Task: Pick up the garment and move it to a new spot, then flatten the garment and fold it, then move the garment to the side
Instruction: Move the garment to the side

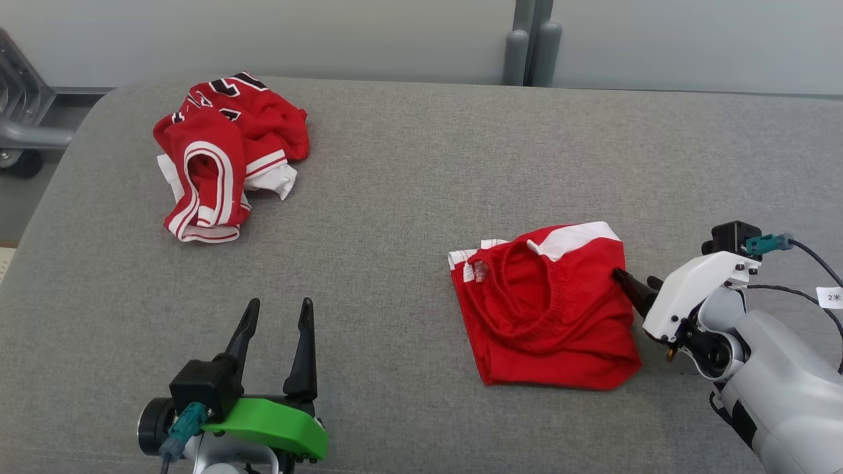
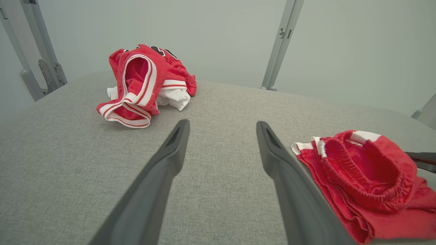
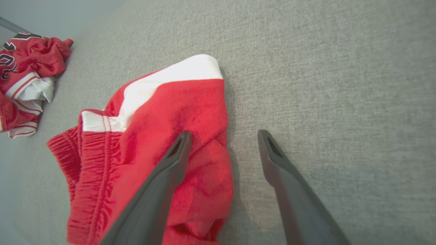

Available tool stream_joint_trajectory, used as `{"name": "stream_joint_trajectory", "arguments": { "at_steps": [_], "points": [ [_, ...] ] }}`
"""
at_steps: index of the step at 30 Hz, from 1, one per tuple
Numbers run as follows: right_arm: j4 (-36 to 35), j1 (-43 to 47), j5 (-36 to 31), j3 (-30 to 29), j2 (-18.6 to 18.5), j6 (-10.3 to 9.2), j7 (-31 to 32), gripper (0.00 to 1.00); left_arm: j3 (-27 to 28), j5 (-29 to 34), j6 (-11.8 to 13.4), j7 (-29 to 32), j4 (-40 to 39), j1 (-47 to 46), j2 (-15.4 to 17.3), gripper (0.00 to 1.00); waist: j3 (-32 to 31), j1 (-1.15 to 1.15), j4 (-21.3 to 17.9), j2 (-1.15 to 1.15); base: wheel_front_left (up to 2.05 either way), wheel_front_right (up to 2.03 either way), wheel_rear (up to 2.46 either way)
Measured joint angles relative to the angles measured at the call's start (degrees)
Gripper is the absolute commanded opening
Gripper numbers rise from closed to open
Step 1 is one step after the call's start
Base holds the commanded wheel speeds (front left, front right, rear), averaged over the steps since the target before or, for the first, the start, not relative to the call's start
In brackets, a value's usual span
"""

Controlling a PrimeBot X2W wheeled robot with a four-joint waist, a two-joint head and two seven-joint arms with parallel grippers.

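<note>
The red cloth [image 1: 581,324] is in a flat, loose stack. My right gripper needs to grab the garment next by its folded side edge [image 1: 622,275] beside the white panel.
The garment, a pair of red shorts [image 1: 546,329] with a white side panel and an elastic waistband, lies folded on the grey cloth surface at centre right. It also shows in the left wrist view as the shorts [image 2: 368,177] and in the right wrist view as the shorts [image 3: 177,102]. My right gripper [image 1: 635,280] is open at their right edge. There the right gripper [image 3: 223,134] straddles that edge, one finger over the red cloth and the other over bare surface. My left gripper [image 1: 280,304] stands open and holds nothing at the near left, and the left gripper [image 2: 222,124] points across the surface.
A crumpled red jersey [image 1: 224,145] with white trim and black numbers lies at the far left, also seen as the jersey [image 2: 143,81] and the jersey [image 3: 24,75]. The grey padded surface [image 1: 421,164] has bare room between the two garments. Grey posts [image 1: 530,43] stand behind it.
</note>
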Motion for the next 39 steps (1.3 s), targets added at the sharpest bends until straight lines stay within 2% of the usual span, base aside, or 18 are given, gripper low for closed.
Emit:
{"name": "stream_joint_trajectory", "arguments": {
  "at_steps": [4,5,6,7,10,12,14,16,27,39],
  "points": [
    [0.93,-0.06,1.04,-0.35,0.41,0.93,0.85,1.0,0.08,0.12,0.0,0.01,-0.33,-0.74,-0.01,1.0,1.09,0.0,1.09,0.0,0.0,0.0,0.0],
    [1.19,-0.06,1.42,-0.42,0.63,1.04,1.08,0.76,0.12,0.12,0.0,0.02,-0.32,-0.74,-0.01,1.0,1.33,0.0,1.37,0.0,0.0,0.0,0.0],
    [1.41,-0.07,1.79,-0.44,0.89,1.53,1.48,0.58,0.29,0.12,0.0,0.18,-0.31,-0.74,-0.02,1.0,1.53,0.0,1.62,0.0,0.0,0.0,0.0],
    [1.58,-0.14,1.99,-0.41,1.23,1.6,1.76,0.5,0.66,0.12,0.0,0.19,-0.27,-0.74,-0.04,1.0,1.71,0.0,1.85,0.0,0.0,0.0,0.0],
    [1.97,-0.52,2.23,-0.12,1.53,2.18,2.58,0.42,1.24,0.35,0.0,0.19,-0.27,-0.74,-0.04,1.0,2.08,0.0,2.24,0.0,0.0,0.0,0.0],
    [2.56,-0.87,2.46,-0.14,1.52,2.61,3.12,0.27,1.24,0.41,0.0,0.26,-0.27,-0.74,-0.05,1.0,2.3,0.0,2.34,0.0,0.0,0.0,0.0],
    [2.79,-1.15,2.91,-0.14,1.63,2.79,3.22,0.18,1.26,0.55,0.0,0.26,-0.29,-0.75,-0.07,1.0,2.42,0.0,2.33,0.0,0.0,0.0,0.0],
    [2.91,-1.32,3.37,-0.14,1.79,3.28,3.65,0.0,1.26,0.56,0.0,0.42,-0.3,-0.75,-0.07,1.0,2.55,0.0,2.27,0.0,0.0,0.0,0.0],
    [3.1,-4.92,3.02,-0.01,0.51,3.97,3.54,0.0,3.16,0.82,0.0,0.41,-0.8,-0.76,-0.1,1.0,3.39,0.0,0.63,0.0,0.0,0.0,0.0],
    [3.44,-13.95,-3.41,1.79,-8.15,4.01,4.33,0.0,2.27,0.27,0.0,0.38,-4.24,-3.66,-0.14,1.0,5.94,0.0,-3.38,0.0,0.0,0.0,0.0]
  ]
}}
